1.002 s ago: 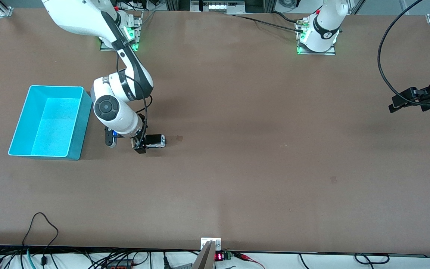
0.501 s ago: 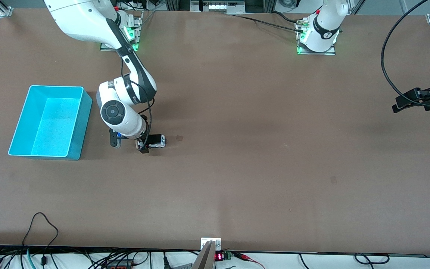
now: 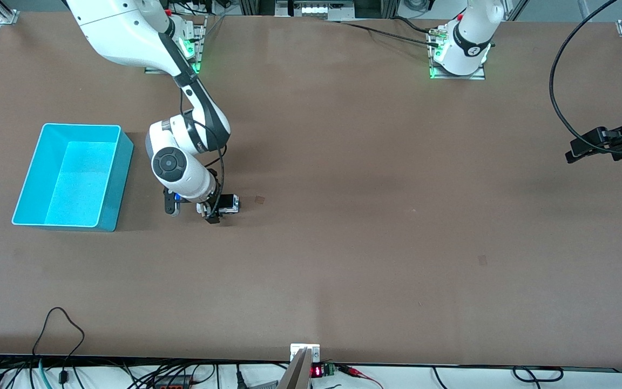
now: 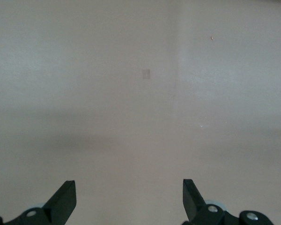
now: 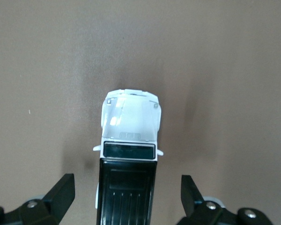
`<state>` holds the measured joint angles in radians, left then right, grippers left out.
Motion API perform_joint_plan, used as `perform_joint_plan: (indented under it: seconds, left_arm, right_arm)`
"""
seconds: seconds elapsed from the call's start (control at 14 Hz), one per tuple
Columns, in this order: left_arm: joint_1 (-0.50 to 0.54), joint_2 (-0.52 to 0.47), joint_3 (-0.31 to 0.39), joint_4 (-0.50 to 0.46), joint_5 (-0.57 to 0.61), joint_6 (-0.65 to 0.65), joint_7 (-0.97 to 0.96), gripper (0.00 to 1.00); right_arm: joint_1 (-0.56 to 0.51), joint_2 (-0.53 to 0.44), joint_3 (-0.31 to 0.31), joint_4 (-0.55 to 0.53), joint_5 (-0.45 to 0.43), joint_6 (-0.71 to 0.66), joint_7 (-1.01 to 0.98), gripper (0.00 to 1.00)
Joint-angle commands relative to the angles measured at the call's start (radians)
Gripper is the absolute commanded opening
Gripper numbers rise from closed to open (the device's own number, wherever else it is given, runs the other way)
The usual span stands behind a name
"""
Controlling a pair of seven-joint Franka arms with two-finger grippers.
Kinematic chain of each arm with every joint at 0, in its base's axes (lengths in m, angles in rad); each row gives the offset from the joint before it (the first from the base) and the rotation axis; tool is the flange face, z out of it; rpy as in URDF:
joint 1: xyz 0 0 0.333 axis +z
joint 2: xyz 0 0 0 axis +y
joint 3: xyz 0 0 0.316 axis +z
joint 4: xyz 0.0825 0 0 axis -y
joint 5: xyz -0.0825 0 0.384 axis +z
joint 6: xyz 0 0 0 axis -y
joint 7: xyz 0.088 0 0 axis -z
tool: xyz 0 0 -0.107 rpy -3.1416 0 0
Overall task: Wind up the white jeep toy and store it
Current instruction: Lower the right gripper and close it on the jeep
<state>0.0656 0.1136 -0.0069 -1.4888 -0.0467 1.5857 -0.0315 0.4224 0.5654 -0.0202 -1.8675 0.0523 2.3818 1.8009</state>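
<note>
My right gripper grabs the white jeep toy by its black rear roof (image 5: 126,197) next, to store the toy in the turquoise bin.
The white jeep toy (image 3: 230,203) stands on the brown table with its white hood (image 5: 129,123) pointing toward the left arm's end. My right gripper (image 3: 212,209) is low over the jeep's black rear roof. In the right wrist view the right gripper (image 5: 126,182) is open, one finger on each side of the roof with a gap on both sides and no contact. My left gripper (image 3: 572,155) waits above bare table at the left arm's end. In its own wrist view the left gripper (image 4: 129,187) is open and holds nothing.
An empty turquoise bin (image 3: 123,174) sits beside the right arm, toward the right arm's end of the table from the jeep. A small dark mark (image 3: 259,200) lies just past the jeep's rear end. Cables (image 3: 57,329) trail along the table edge nearest the front camera.
The right arm has shifted a little toward the jeep, bringing its open fingers further along the roof. The left gripper has barely drifted. The jeep has not moved.
</note>
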Motion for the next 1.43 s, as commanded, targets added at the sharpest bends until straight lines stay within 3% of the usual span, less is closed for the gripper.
perform_joint_plan:
  seconds: [0.0, 0.29, 0.36, 0.57, 0.64, 0.72, 0.93, 1.36]
  left_arm:
    - [0.003, -0.014, -0.002, -0.007, -0.004, 0.004, 0.004, 1.0]
    - [0.003, -0.014, -0.002, -0.005, -0.004, 0.004, 0.004, 1.0]
    - [0.003, -0.014, -0.002, -0.005, -0.004, 0.004, 0.004, 1.0]
    - [0.003, -0.014, -0.002, -0.005, -0.004, 0.004, 0.004, 1.0]
    - [0.003, -0.014, -0.002, -0.005, -0.004, 0.004, 0.004, 1.0]
    - [0.002, -0.014, -0.002, -0.005, -0.004, 0.004, 0.004, 1.0]
    - [0.002, -0.014, -0.002, -0.005, -0.004, 0.005, 0.004, 1.0]
    - [-0.004, -0.014, -0.005, -0.013, -0.004, 0.048, 0.004, 1.0]
  right_arm:
    - [0.001, 0.024, 0.005, 0.019, 0.011, 0.017, 0.011, 1.0]
    - [-0.001, 0.024, 0.006, 0.019, 0.009, 0.019, 0.003, 0.97]
    - [-0.001, 0.024, 0.012, 0.019, 0.009, 0.017, -0.001, 0.87]
    - [-0.001, 0.024, 0.016, 0.019, 0.008, 0.017, -0.058, 0.3]
    - [-0.002, 0.024, 0.017, 0.019, 0.009, 0.017, -0.089, 0.17]
    - [-0.004, 0.024, 0.017, 0.019, 0.009, 0.017, -0.101, 0.1]
    - [-0.005, 0.022, 0.016, 0.019, 0.009, 0.017, -0.124, 0.0]
    - [-0.083, -0.076, 0.016, 0.017, 0.018, -0.058, -0.506, 0.0]
